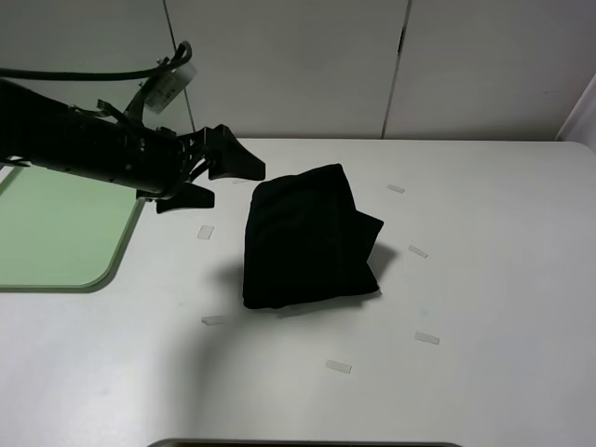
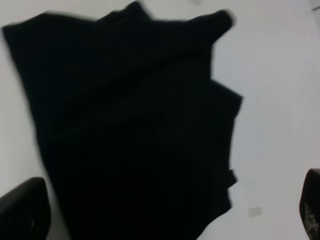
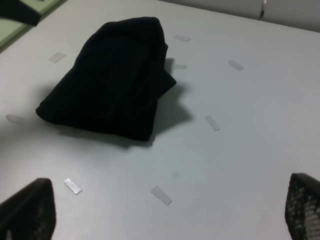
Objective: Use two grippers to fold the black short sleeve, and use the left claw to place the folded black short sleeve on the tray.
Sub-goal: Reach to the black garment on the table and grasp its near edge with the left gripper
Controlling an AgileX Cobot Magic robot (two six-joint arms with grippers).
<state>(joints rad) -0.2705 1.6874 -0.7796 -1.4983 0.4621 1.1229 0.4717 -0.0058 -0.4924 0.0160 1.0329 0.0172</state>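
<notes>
Next, my left gripper grips the black short sleeve [image 1: 300, 231] by its near edge to place it on the tray [image 1: 56, 242].
The black short sleeve [image 1: 307, 237] lies folded as a plain black bundle on the white table, right of the tray [image 1: 56, 242]. My left claw [image 1: 216, 179] is open and empty, hovering just left of the bundle's upper left edge and apart from it. In the left wrist view the bundle [image 2: 135, 120] fills the frame between the spread fingertips [image 2: 22, 210]. My right gripper [image 3: 167, 210] is open and empty, well back from the bundle [image 3: 110, 80]; it is out of the exterior view.
Several small strips of clear tape [image 1: 338, 366] lie scattered on the table around the bundle. A white wall with panel seams stands behind the table. A corner of the tray [image 3: 10, 32] shows in the right wrist view.
</notes>
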